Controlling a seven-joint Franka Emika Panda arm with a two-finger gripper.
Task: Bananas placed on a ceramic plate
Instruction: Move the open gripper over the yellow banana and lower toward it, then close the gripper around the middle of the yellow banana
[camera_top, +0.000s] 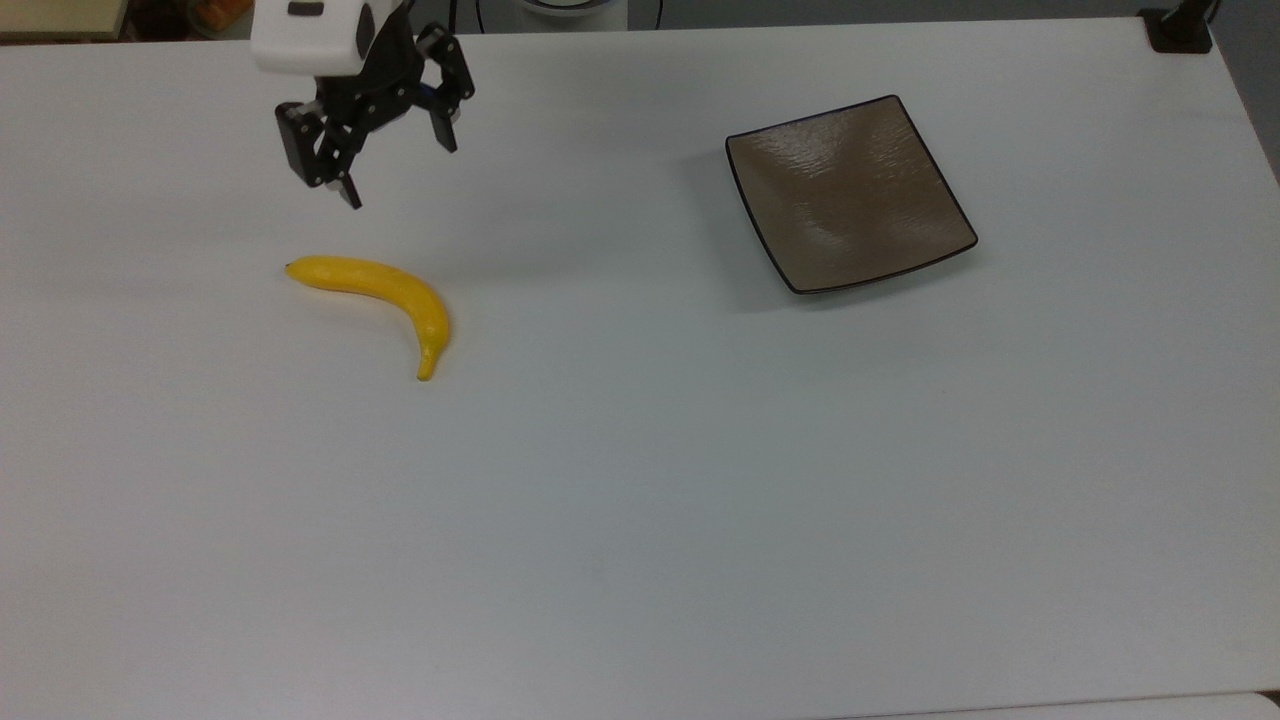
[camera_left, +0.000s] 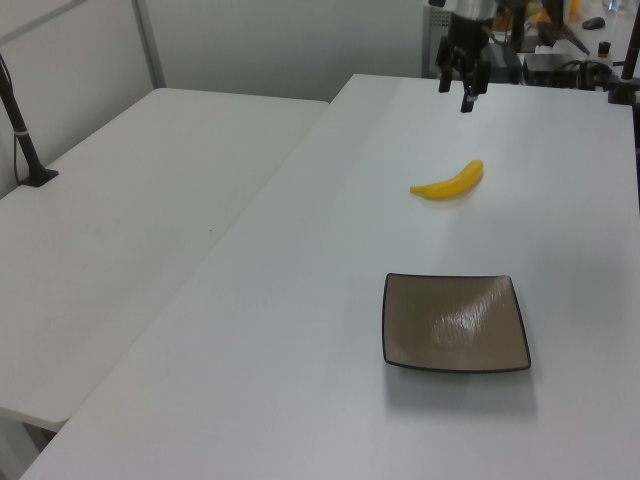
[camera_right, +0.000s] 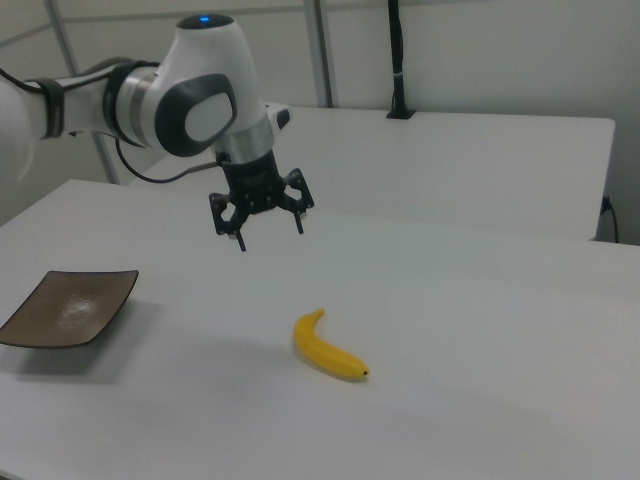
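Observation:
I need to place the banana on the ceramic plate (camera_left: 455, 322), so next my gripper should grip the yellow banana by its curved middle (camera_left: 452, 188).
A bright yellow banana (camera_top: 386, 300) (camera_left: 450, 181) (camera_right: 328, 348) lies flat on the white table, at the top view's left. The square brown-grey ceramic plate (camera_top: 848, 193) (camera_left: 455, 322) (camera_right: 68, 308) sits bare at the top view's right, well apart from the banana. My gripper (camera_top: 400, 172) (camera_left: 456, 94) (camera_right: 270, 234) hangs open in the air above the table, beyond the banana toward the top view's upper left, fingers pointing down with nothing between them.
The white table (camera_top: 640, 500) stretches wide around both things. A second white table (camera_left: 130, 220) adjoins it at the left view's left. A black post base (camera_top: 1180, 30) stands at the top view's upper right corner. Cluttered equipment (camera_left: 560, 40) sits behind the arm.

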